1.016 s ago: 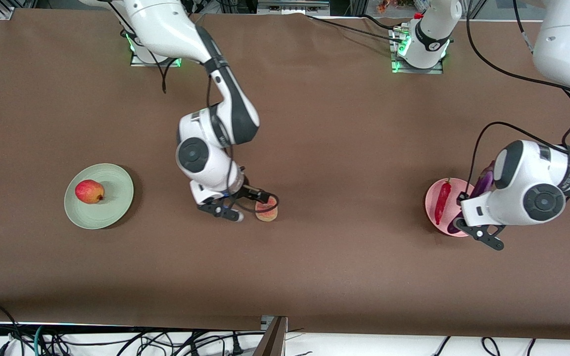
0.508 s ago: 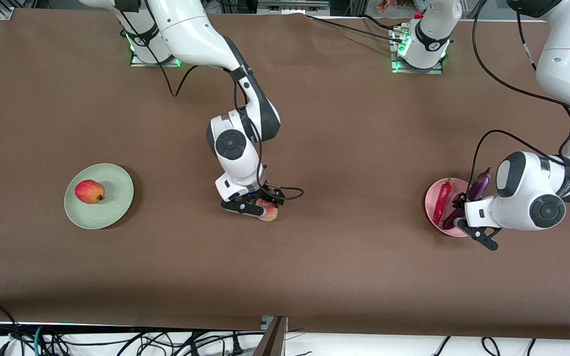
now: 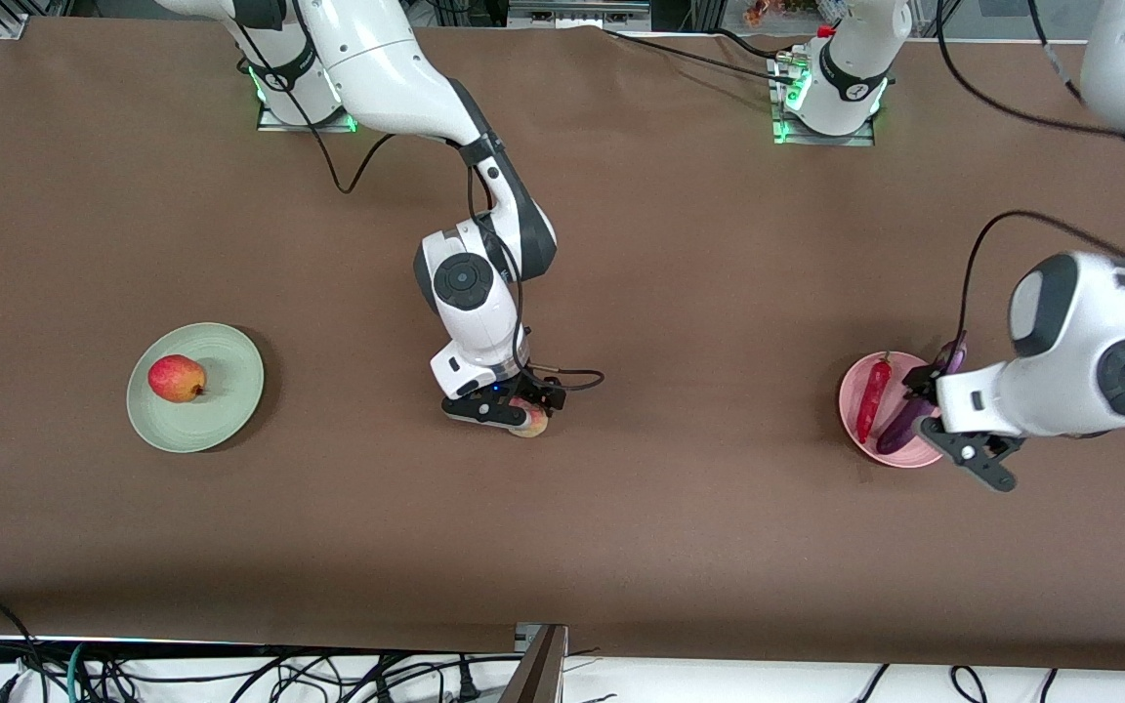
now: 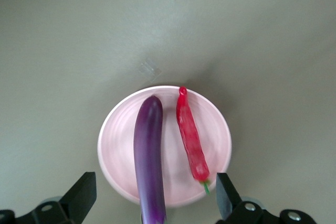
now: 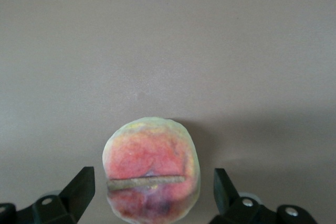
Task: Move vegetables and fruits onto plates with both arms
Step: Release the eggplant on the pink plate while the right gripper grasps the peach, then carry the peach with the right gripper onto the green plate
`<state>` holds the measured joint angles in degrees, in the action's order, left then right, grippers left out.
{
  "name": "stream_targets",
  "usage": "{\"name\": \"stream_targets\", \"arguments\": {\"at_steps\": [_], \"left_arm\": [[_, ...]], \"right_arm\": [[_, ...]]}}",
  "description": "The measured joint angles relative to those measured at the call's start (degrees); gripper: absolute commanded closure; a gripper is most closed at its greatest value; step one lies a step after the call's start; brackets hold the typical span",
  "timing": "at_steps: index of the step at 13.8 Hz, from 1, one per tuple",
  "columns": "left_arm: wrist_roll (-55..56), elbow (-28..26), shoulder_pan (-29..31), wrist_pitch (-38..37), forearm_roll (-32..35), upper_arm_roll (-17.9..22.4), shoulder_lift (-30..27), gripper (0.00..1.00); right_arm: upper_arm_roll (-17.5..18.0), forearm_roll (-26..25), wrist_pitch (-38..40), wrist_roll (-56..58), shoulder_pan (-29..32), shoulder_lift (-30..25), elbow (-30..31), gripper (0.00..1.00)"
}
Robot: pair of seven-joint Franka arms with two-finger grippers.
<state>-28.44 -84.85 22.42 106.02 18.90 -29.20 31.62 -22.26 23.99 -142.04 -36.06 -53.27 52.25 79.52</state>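
Observation:
The right gripper's fingers are on either side of the peach, so the robot needs to close that gripper on the peach now.
The purple eggplant (image 4: 149, 148) and the red chili (image 4: 192, 141) lie side by side on the pink plate (image 4: 216, 132). One end of the eggplant reaches past the rim. My left gripper (image 4: 155, 196) hangs open above them, its fingers well clear of both. In the front view the left gripper (image 3: 951, 426) partly covers the eggplant (image 3: 899, 426), which lies beside the chili (image 3: 871, 398). My right gripper (image 5: 151, 190) is open and low over the peach (image 5: 151, 166), one finger on each side and neither touching. The pomegranate (image 3: 176, 378) rests on the green plate (image 3: 223, 410).
The peach (image 3: 529, 420) sits on the brown table near its middle, under the right gripper (image 3: 509, 404). The green plate is toward the right arm's end and the pink plate (image 3: 898, 383) toward the left arm's end. Cables run along the table's edge nearest the camera.
The left gripper opened and let go of the eggplant, which now lies on the pink plate, and the arm rose. The right gripper swung over the peach and now straddles it.

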Motion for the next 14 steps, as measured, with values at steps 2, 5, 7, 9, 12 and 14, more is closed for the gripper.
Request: {"name": "stream_targets", "arguments": {"at_steps": [2, 5, 7, 9, 12, 14], "left_arm": [[0.06, 0.33, -0.08, -3.24, -0.53, -0.19, -6.66, 0.00], [4.63, 2.45, -0.21, -8.15, -1.85, -0.18, -12.71, 0.00], [10.41, 5.14, -0.38, -10.69, -2.21, -0.10, -13.13, 0.00], [17.49, 6.36, -1.85, -11.27, -5.97, 1.64, -13.36, 0.00], [21.75, 6.17, -14.21, -11.98, -10.13, 16.58, -15.96, 0.00], [24.51, 3.30, -22.07, -12.20, -13.74, 25.00, -19.09, 0.00]], "right_arm": [[-0.01, -0.01, -1.38, 0.01, -0.15, 0.59, 0.01, 0.37], [-0.12, -0.04, -2.49, 0.14, -0.17, 0.90, 0.03, 0.73], [-0.53, -0.06, -2.54, 1.02, -0.16, 0.86, 0.03, 0.73], [-1.51, -0.07, -0.65, 2.92, -0.01, 0.54, -0.04, 0.73], [-5.12, -0.08, 12.02, 11.78, 1.93, -2.69, -0.27, 0.73], [-8.46, -0.08, 22.87, 21.48, 4.82, -5.99, -0.27, 0.73]]}}
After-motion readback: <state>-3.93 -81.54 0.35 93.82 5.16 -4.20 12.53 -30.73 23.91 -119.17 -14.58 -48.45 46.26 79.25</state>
